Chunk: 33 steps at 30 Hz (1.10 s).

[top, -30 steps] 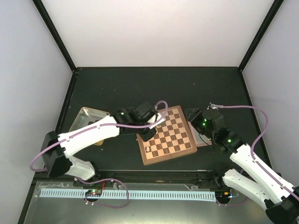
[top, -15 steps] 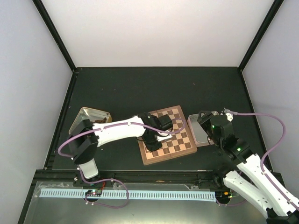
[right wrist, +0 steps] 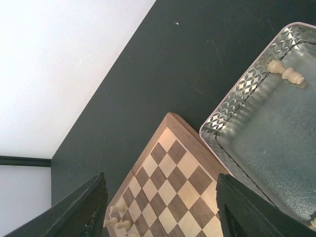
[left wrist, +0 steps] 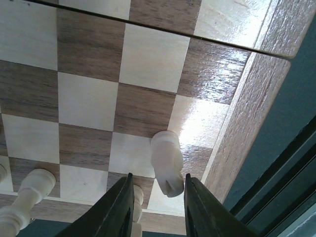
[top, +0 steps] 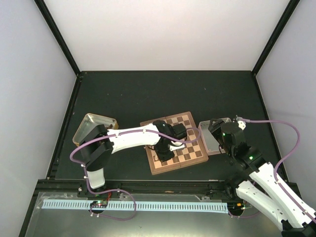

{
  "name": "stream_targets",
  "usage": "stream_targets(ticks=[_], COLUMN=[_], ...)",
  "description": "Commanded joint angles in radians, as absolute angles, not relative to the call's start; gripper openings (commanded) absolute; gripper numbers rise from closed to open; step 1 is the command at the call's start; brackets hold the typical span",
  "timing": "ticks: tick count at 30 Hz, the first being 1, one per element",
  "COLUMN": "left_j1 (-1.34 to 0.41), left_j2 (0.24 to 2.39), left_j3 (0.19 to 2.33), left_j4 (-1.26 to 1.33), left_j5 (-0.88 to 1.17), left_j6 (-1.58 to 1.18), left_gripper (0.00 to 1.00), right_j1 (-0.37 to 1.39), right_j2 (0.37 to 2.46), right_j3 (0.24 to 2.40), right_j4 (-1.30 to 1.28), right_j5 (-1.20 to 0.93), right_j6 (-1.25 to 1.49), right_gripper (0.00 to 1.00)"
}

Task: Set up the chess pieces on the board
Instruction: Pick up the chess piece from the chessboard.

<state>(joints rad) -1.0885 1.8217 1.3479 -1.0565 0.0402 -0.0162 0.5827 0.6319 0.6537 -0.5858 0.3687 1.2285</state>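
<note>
My left gripper closes on the knight's head (left wrist: 171,180) next, as in the left wrist view its fingers reach over the head, level with the knight's sides.
The board (top: 190,143) lies in the middle of the table, and its checks fill the left wrist view (left wrist: 89,98). A pale knight (left wrist: 167,165) stands on a square near the board's rim. My left gripper (left wrist: 159,178) is low over the board's near edge (top: 164,153), open, with the knight between its fingers, close to the right finger (left wrist: 195,207). Three more pale pieces (left wrist: 29,190) stand beside it. My right gripper (right wrist: 160,177) is open and empty, above the board's right corner (top: 213,128). A pale pawn (right wrist: 285,71) lies in the clear tray (right wrist: 256,138).
A gold tin (top: 91,126) sits left of the board. The clear tray (top: 213,143) touches the board's right side. Several pale pieces (right wrist: 116,217) stand at the board's left side in the right wrist view. Black posts and white walls enclose the table.
My left gripper moved from the board's far left corner down to its near edge and lowered over the knight. My right arm drew back toward the tray.
</note>
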Motion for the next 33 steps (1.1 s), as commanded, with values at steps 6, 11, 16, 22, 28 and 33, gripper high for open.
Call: stream_targets(ticks=[6,11,16,22,28,33], left_j1=[-1.097,-1.096,-1.096,-1.083,-1.008,-0.887], left_j2=[1.778,1.766,1.758,1.723,1.649,1.621], left_j3=[1.327,1.300,1.305,1.316,1.348,1.399], left_j4=[-0.994,-0.961,-0.959,-0.956,-0.992,-1.048], left_j5=[0.057,0.091,0.073,0.050,0.046,0.017], left_j6=[-0.053,-0.049,-0.046,-0.049,-0.005,0.091], left_gripper=[0.26,0.13,0.02,0.02,0.02,0.02], right_j1=[0.580,0.581,0.581,0.580,0.580,0.580], right_j2=[0.624,0.624,0.623,0.618,0.620,0.634], right_j3=[0.643,0.644,0.644,0.646,0.647,0.653], right_j4=[-0.592,-0.596,-0.599,-0.601,-0.598,-0.595], right_j5=[0.407,0.406,0.407,0.407,0.410,0.406], right_j6=[1.233,1.235,1.235,1.238,1.233,1.228], right_gripper=[0.61,0.61,0.61,0.61,0.61,0.61])
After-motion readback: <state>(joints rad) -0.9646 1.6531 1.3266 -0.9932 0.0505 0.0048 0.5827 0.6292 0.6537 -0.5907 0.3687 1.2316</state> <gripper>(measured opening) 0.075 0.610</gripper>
